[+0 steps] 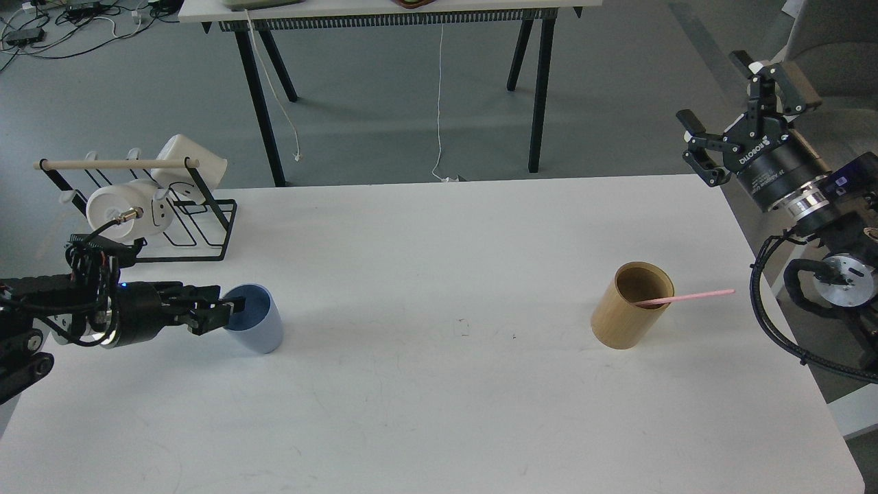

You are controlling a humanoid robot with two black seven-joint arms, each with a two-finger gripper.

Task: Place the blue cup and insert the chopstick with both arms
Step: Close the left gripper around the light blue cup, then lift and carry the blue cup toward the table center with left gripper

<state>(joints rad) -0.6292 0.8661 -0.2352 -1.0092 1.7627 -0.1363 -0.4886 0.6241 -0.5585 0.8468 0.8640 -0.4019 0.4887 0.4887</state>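
Note:
The blue cup should be picked up next by its rim (250, 289) with the left gripper, to place it for the chopstick (689, 296).
The pale blue cup (264, 329) stands upright on the white table (439, 398) at the left. My left gripper (223, 314) is at the cup's left rim, mostly closed, with one fingertip over the rim and the other outside it. The pink chopstick (689, 296) leans to the right out of a tan wooden holder (621, 322) at the table's right. My right gripper (720, 110) is open and empty, raised beyond the table's far right corner.
A black wire rack (206, 230) with a wooden rod (116, 164) and two white mugs (116, 206) stands at the back left, just behind my left arm. Another table's black legs (264, 103) stand on the floor behind.

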